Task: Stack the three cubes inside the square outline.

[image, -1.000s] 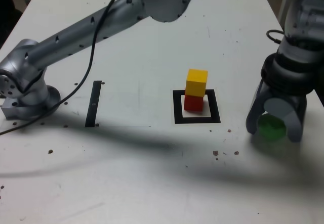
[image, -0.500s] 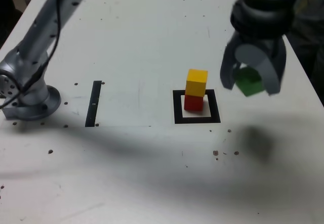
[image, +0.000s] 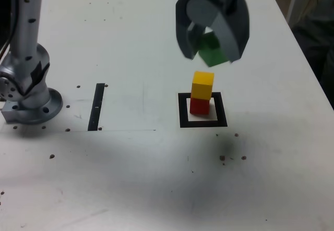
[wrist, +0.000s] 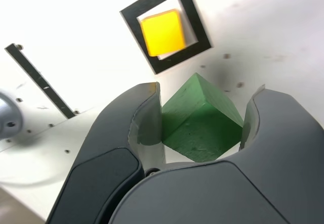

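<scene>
The green cube (image: 214, 51) hangs above the yellow cube; releasing now would drop it past the stack. I should first move it about 5 cm across, squarely over the yellow cube, and lower it about 7 cm, then let go.
A yellow cube (image: 202, 85) stands on a red cube (image: 199, 106) inside the black square outline (image: 183, 113) on the white table. My gripper (image: 211, 46) hangs in the air above that stack, shut on the green cube (image: 214, 51). In the wrist view the green cube (wrist: 200, 119) sits tilted between the two dark fingers (wrist: 144, 125), and the yellow cube (wrist: 162, 32) shows below inside the square outline (wrist: 195, 29). The red cube is hidden under the yellow one in that view.
The arm's round grey base (image: 28, 98) stands at the exterior view's left. A narrow black strip (image: 96, 107) lies between the base and the outline. Small dark specks (image: 223, 158) dot the table in front of the outline.
My gripper has lifted the green cube off the table at the exterior view's right and carried it up and leftward to a spot above the yellow-on-red stack.
</scene>
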Tool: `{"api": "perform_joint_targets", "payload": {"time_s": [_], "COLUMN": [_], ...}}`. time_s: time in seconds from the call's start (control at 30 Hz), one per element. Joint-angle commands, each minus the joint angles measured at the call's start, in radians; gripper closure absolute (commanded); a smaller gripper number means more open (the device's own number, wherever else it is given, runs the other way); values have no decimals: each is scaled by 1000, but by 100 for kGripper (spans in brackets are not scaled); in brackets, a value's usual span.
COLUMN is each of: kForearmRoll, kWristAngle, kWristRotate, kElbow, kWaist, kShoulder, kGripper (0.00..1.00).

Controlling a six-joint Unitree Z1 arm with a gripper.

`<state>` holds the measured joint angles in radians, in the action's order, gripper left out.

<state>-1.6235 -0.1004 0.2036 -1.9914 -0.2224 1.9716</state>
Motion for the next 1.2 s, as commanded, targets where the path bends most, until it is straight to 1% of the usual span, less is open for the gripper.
{"api": "perform_joint_targets", "payload": {"time_s": [0.0,0.4,0.53,0.87,1.17], "kForearmRoll": [-5,41,59,71,91], "kWristAngle": [0,-21,-15,20,24], "kWristRotate": [9,74,95,115,137], "kElbow": [24,109,119,122,173], "kWaist": [9,68,88,122,152], "kShoulder": [-2,7,23,35,30], "kGripper": [84,84,84,84,84]}}
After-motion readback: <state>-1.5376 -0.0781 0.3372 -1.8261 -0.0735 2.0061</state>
